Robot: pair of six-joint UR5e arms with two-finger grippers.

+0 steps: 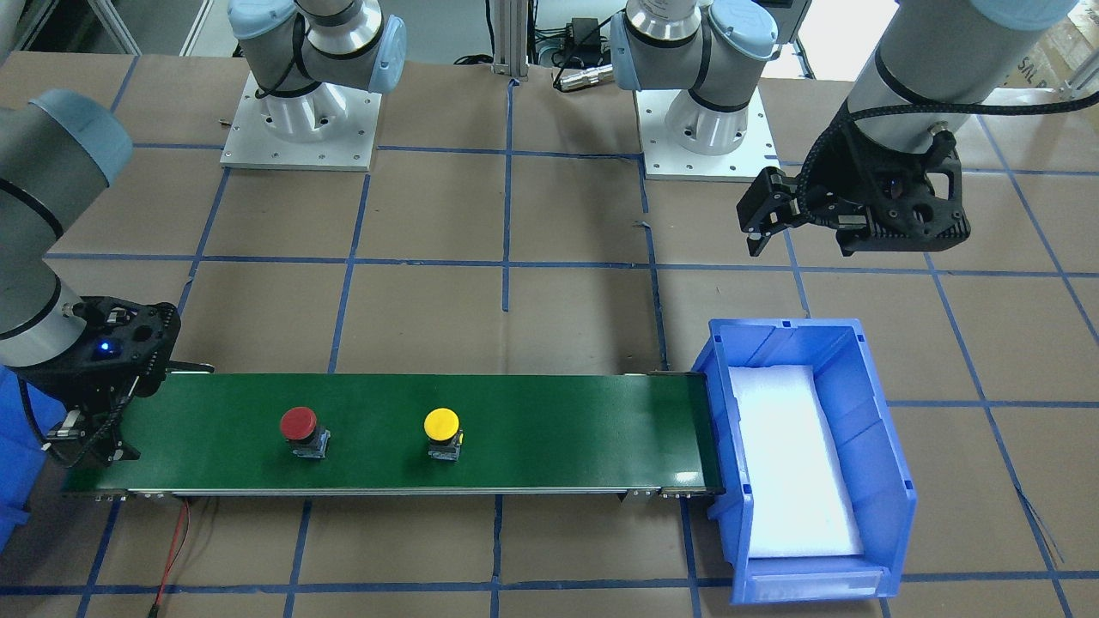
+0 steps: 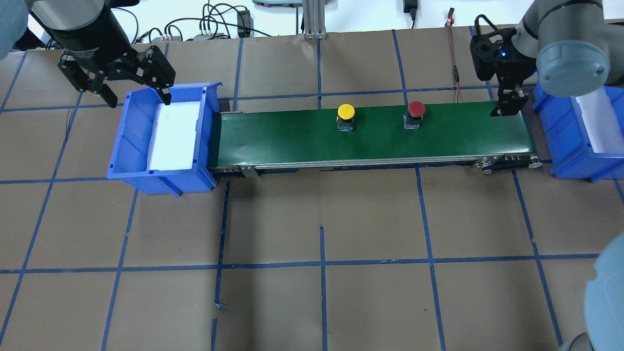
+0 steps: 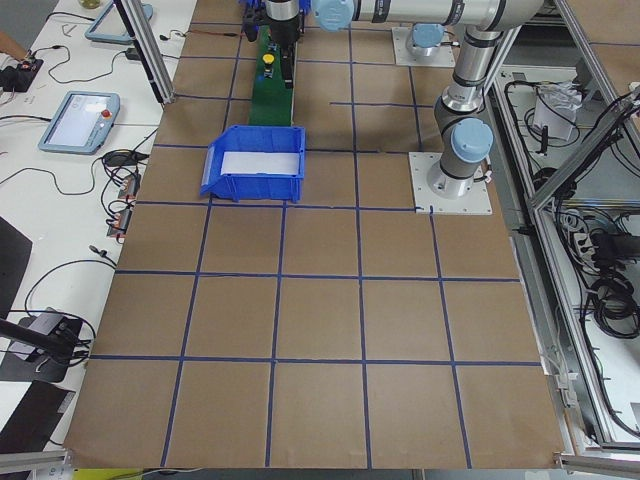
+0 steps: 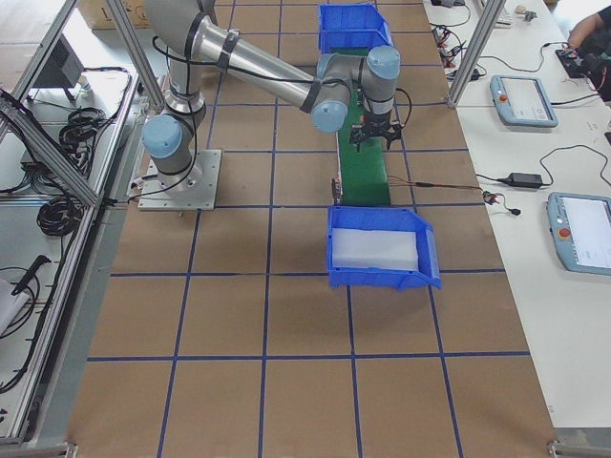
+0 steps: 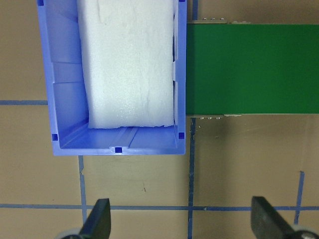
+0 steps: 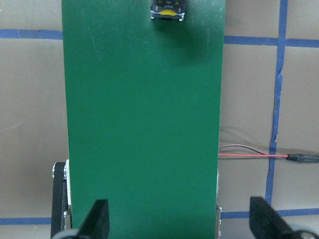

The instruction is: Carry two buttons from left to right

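Observation:
Next, my right gripper grabs the red button by its red cap [image 1: 298, 421] to transport it into the blue bin [image 1: 29, 433].
Two buttons stand upright on the green conveyor belt [image 1: 549, 429]. The red button [image 1: 300, 424] is nearer the robot's right end, and the yellow button [image 1: 442, 425] is near the middle. In the overhead view the yellow button [image 2: 345, 112] is left of the red button [image 2: 416, 109]. My left gripper [image 2: 138, 100] is open and empty above the near edge of the left blue bin [image 2: 127, 146]. My right gripper [image 2: 507, 105] is open and empty over the belt's right end [image 6: 139, 124]. A button's base [image 6: 168, 10] shows at the top edge of the right wrist view, with its cap cut off.
The left blue bin [image 1: 893, 481] holds white foam [image 5: 129, 64] and touches the belt's left end. A second blue bin [image 2: 560, 146] with foam stands at the belt's right end. A red wire [image 6: 249, 152] runs over the table beside that end.

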